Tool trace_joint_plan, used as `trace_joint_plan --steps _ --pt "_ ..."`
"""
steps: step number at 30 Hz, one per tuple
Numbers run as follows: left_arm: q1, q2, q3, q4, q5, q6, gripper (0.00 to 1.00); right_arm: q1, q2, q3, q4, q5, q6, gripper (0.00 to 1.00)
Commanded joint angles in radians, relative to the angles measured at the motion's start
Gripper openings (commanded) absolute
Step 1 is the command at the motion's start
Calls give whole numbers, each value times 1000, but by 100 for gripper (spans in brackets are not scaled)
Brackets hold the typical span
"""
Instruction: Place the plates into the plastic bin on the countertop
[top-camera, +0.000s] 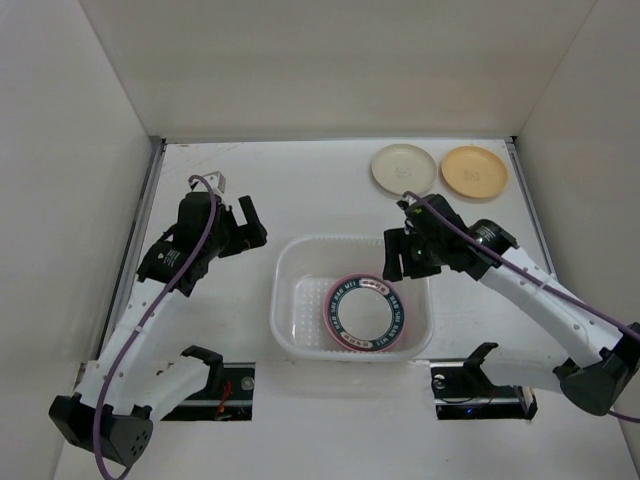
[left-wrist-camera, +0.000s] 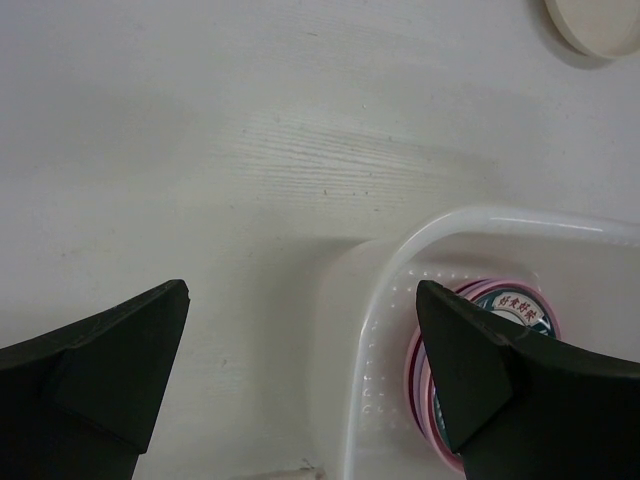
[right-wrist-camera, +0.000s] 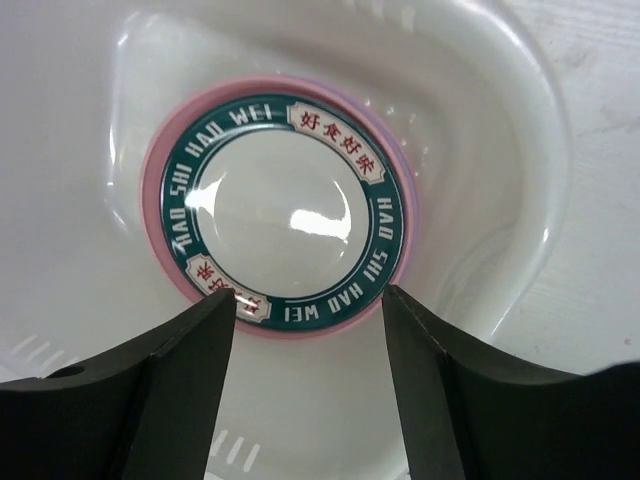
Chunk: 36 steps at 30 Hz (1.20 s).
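My right gripper grabs the orange-yellow plate's near rim (top-camera: 475, 194) next, so its base is free to go on the bin's stack.
The plastic bin (top-camera: 290, 300) stands at the middle front of the countertop (top-camera: 300, 190). In it lies a stack of plates (top-camera: 366, 313), a white one with a teal lettered rim (right-wrist-camera: 280, 210) on top, pink and purple edges under it (left-wrist-camera: 420, 385). A cream plate (top-camera: 403, 168) and an orange-yellow plate (top-camera: 474, 171) lie at the back right. My right gripper (top-camera: 400, 258) is open and empty above the bin's right rim; the right wrist view shows it (right-wrist-camera: 308, 300) over the stack. My left gripper (top-camera: 250, 222) is open and empty, left of the bin (left-wrist-camera: 380, 330).
White walls close the countertop on the left, back and right. The arm bases and mounts (top-camera: 215, 385) sit along the front edge. The cream plate's edge shows in the left wrist view (left-wrist-camera: 595, 25) at the top right.
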Motion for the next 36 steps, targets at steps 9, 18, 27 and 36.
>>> trace_joint_plan --steps 9,18,27,36 --pt "-4 -43 -23 19 -3 -14 100 -460 115 48 285 92 10 74" --pt "15 -81 -31 -13 -9 -24 100 -802 425 109 565 27 268 75" --pt "44 -81 -27 -39 -11 -49 100 -895 731 344 548 61 394 74" --pt "101 -32 6 -42 -2 -37 100 -950 875 393 548 18 645 72"
